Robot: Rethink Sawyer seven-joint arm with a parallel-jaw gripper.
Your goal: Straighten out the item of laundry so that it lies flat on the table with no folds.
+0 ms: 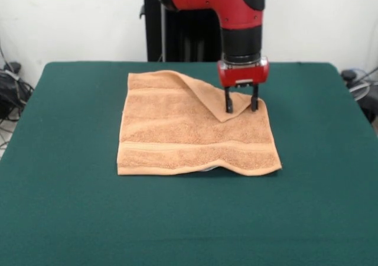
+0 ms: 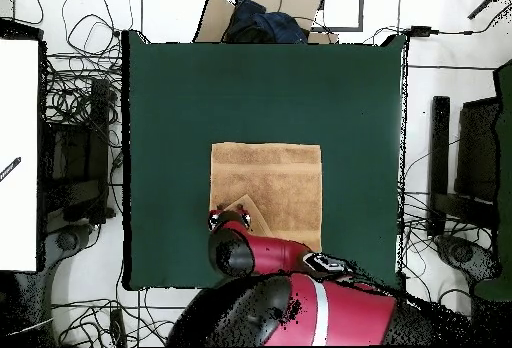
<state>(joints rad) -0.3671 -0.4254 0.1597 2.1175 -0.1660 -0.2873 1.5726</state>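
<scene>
Next, my gripper grabs the towel by the loose edge of its folded flap [image 1: 241,109], since the rest of the cloth [image 1: 171,121] lies flat.
The orange-tan towel [image 1: 189,133] lies on the dark green table [image 1: 77,207], mostly flat. Its far right corner is folded over onto the towel as a triangular flap [image 1: 209,97]. A woven border band runs along the near edge, and a bit of white shows under that edge. My gripper [image 1: 241,107] hangs from the red arm, its two black fingers open and pointing down, with the tips at the folded flap's right side. In the overhead view the towel [image 2: 275,179] lies mid-table and the arm partly hides the gripper; the fold shows at the towel's lower left [image 2: 240,207].
Green cloth surrounds the towel on all sides. Cables lie on the floor beyond the table's left [image 1: 12,88] and right [image 1: 360,86] edges. The robot pedestal [image 1: 177,41] stands behind the far edge.
</scene>
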